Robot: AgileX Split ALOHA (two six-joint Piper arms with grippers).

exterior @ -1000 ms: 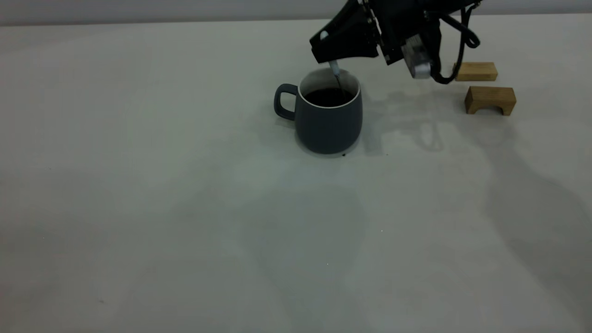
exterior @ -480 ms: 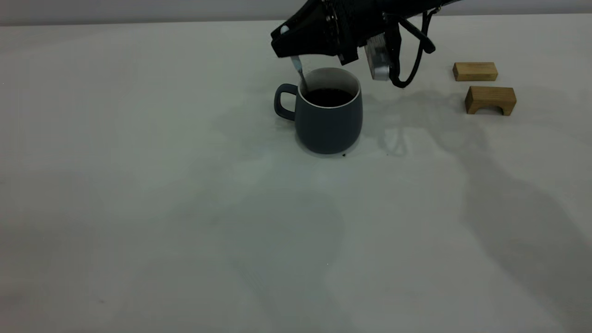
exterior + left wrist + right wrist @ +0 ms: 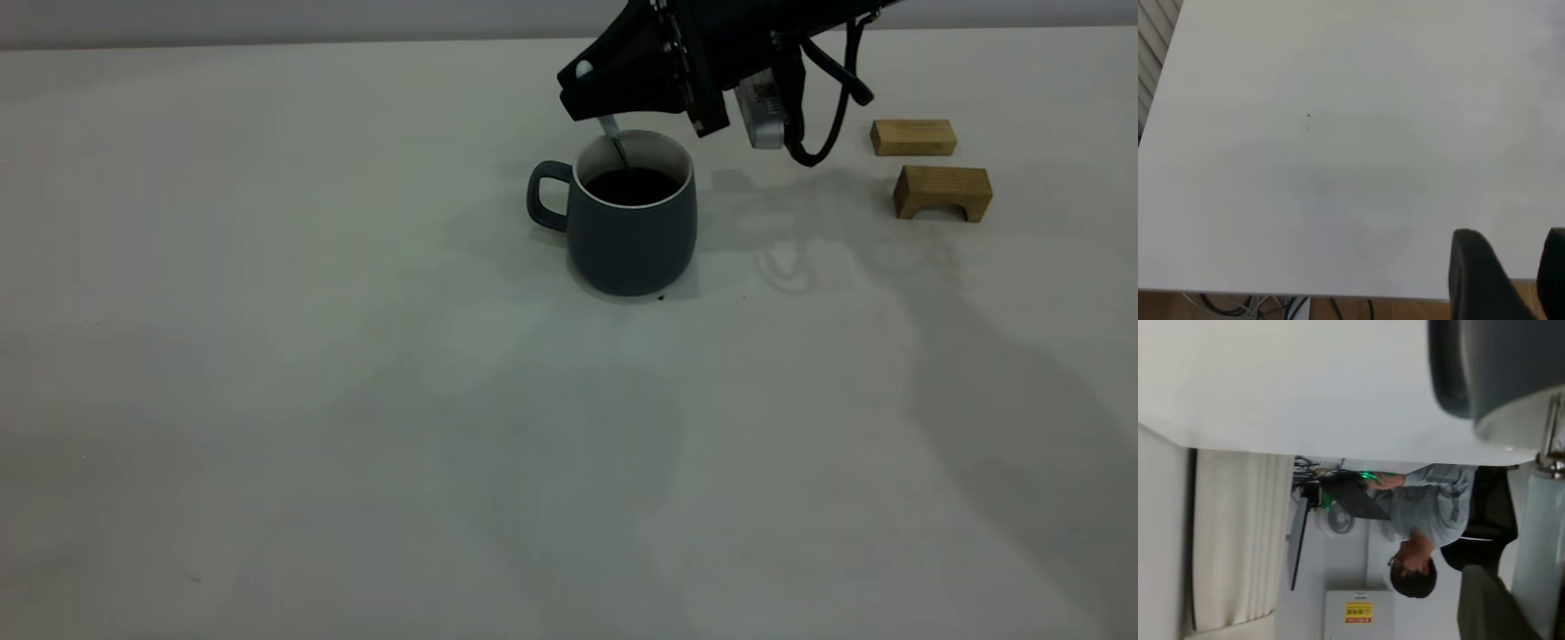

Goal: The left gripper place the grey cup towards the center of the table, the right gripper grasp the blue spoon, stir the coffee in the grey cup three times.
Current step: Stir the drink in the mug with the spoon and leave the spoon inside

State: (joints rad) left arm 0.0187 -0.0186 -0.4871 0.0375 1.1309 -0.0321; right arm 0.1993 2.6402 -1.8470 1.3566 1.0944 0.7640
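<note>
The spoon's metal neck (image 3: 620, 151) reaches down inside the grey cup's rim (image 3: 669, 180) into the coffee, so it is time for my right gripper to open now.
The grey cup (image 3: 633, 233) stands upright near the table's (image 3: 311, 373) middle, its handle pointing left, with dark coffee (image 3: 633, 186) inside. Just above and behind it, my right gripper (image 3: 591, 94) is shut on the blue spoon (image 3: 613, 135). The spoon's metal neck slants down into the cup at the back left of the coffee. In the right wrist view the cup (image 3: 1491, 367) fills one corner, and the spoon's pale handle (image 3: 1538, 533) lies between the fingers of the right gripper (image 3: 1531, 590). My left gripper (image 3: 1515, 280) shows only in its wrist view, open and empty over a table edge (image 3: 1338, 291).
Two tan wooden blocks (image 3: 913, 137) (image 3: 942, 191) lie to the right of the cup, the nearer one arch-shaped. A person (image 3: 1425, 520) sits beyond the table in the right wrist view. Cables (image 3: 1258, 307) hang below the table edge in the left wrist view.
The right gripper swung left with the spoon, from the cup's middle to its left rim. It has now come partway back to the right. The cup has stayed put.
</note>
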